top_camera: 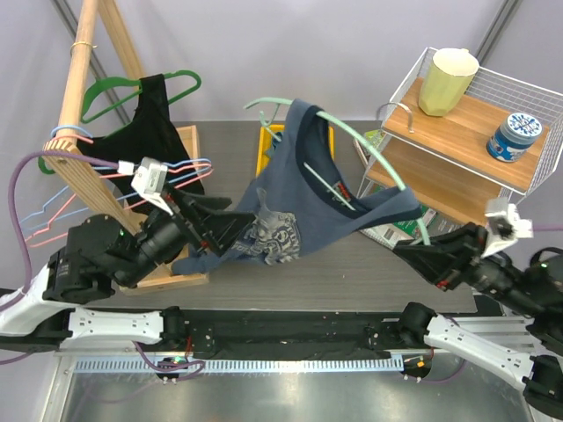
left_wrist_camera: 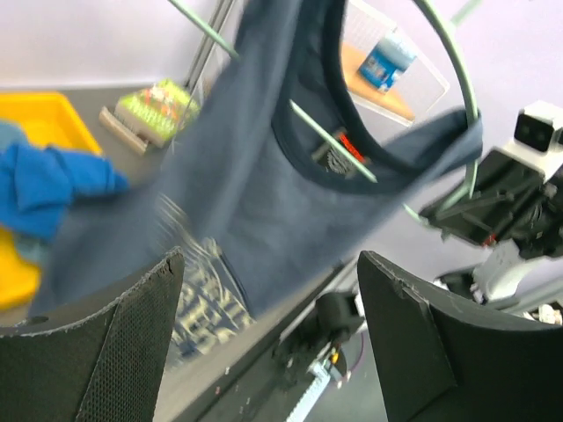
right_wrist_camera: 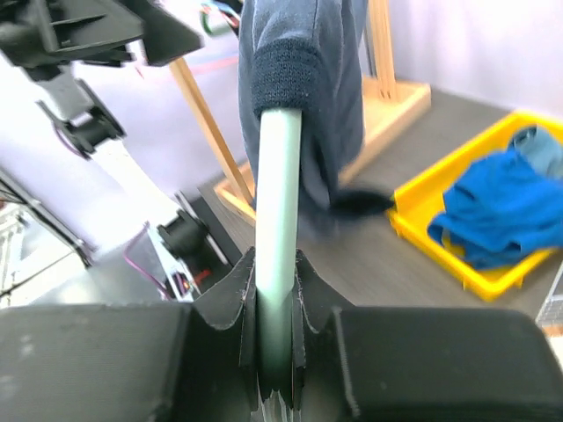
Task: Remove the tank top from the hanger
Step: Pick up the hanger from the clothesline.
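Observation:
My left gripper is to grab the tank top's strap (top_camera: 299,120) nearest the hanger's loose end (top_camera: 256,103) next, so that it can slip the strap off that end.
The blue-grey tank top (top_camera: 290,198) hangs on a mint green hanger (top_camera: 369,145) held above the table. My right gripper (top_camera: 413,251) is shut on the hanger's lower end; in the right wrist view the green rod (right_wrist_camera: 278,176) sits clamped between the jaws, with the tank top's strap (right_wrist_camera: 308,88) over it. My left gripper (top_camera: 230,230) is open at the tank top's lower left edge. In the left wrist view the tank top (left_wrist_camera: 264,176) and the hanger (left_wrist_camera: 453,88) lie beyond the spread fingers (left_wrist_camera: 141,334), with nothing between them.
A wooden rack (top_camera: 84,97) at the left carries a black garment on a green hanger (top_camera: 149,105) and wire hangers (top_camera: 62,189). A yellow bin (right_wrist_camera: 440,229) with blue clothes (right_wrist_camera: 501,207) sits behind. A wire shelf (top_camera: 475,132) at the right holds a yellow cup (top_camera: 449,81) and a blue tin (top_camera: 517,136).

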{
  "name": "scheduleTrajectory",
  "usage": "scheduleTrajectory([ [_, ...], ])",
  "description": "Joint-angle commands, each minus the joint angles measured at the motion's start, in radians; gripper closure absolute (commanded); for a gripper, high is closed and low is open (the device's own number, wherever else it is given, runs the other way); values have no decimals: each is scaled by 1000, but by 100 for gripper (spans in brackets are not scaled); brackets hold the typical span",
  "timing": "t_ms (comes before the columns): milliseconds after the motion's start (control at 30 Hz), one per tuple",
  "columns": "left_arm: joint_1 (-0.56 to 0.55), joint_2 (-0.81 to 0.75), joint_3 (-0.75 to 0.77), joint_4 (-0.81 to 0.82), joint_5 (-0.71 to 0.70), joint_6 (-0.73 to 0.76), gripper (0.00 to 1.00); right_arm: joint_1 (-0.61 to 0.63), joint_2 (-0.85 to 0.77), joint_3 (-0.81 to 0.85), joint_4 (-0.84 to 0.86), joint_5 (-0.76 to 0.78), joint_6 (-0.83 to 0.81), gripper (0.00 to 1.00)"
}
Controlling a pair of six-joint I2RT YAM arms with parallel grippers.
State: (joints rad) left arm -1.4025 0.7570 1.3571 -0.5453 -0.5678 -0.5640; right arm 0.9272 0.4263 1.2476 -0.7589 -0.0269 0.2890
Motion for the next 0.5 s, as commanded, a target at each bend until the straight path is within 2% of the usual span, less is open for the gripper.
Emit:
scheduleTrajectory([
  [0,0,181,184,-30,22,134,21,-1,-20,62,26,-30,-22,99],
  [100,0,249,266,-9,89,211,22,-1,-47,46,12,-47,-11,99],
  [267,0,304,303,36,126,286,23,-1,-86,15,1,-51,-1,99],
  [367,0,350,330,27,63,314,22,1,-86,16,-10,-54,-2,99],
  [467,2,403,352,36,-82,358,23,-1,-78,24,-19,-73,-13,99],
])
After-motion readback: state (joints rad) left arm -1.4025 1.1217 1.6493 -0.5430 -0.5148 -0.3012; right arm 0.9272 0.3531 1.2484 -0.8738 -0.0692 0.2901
